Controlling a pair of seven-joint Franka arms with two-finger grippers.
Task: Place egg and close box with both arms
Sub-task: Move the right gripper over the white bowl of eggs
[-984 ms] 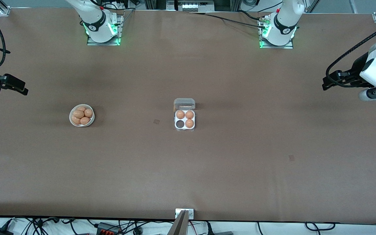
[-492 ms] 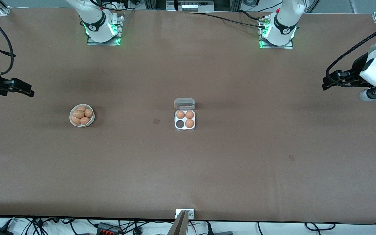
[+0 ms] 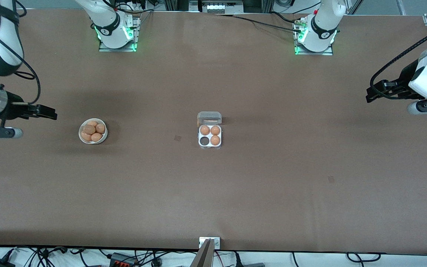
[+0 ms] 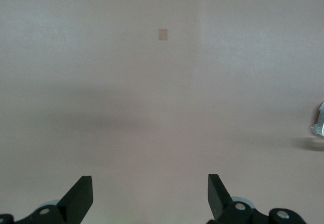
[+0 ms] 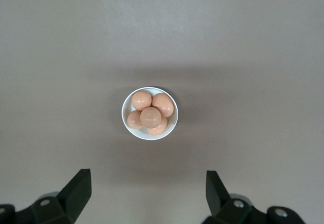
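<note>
The robot's right gripper needs to fill the box's empty cell next, so it needs to grab the top egg in the bowl by its rounded shell.
The box (image 3: 209, 145) sits mid-table, its clear lid (image 3: 209, 118) hinged open. Three brown eggs (image 3: 205, 130) fill its cells and one cell (image 3: 204, 141) is empty. More eggs (image 3: 89, 129) are piled in a round white bowl (image 3: 103, 140) toward the right arm's end of the table. My right gripper (image 3: 52, 113) hangs open over bare table beside the bowl. In the right wrist view the bowl (image 5: 169, 128) and its eggs (image 5: 151, 116) lie ahead of the open right gripper (image 5: 148, 191). My left gripper (image 3: 372, 92) waits open over the left arm's end of the table, nothing between its fingers (image 4: 81, 196).
Two small darker patches (image 3: 177, 138) (image 3: 331, 179) mark the brown table. The arm bases (image 3: 117, 33) (image 3: 315, 37) stand along the table's farthest edge. A white-grey edge of something (image 4: 319, 125) shows at the border of the left wrist view.
My right gripper has moved in over the table toward the bowl. The left arm, the bowl and the box have not moved.
</note>
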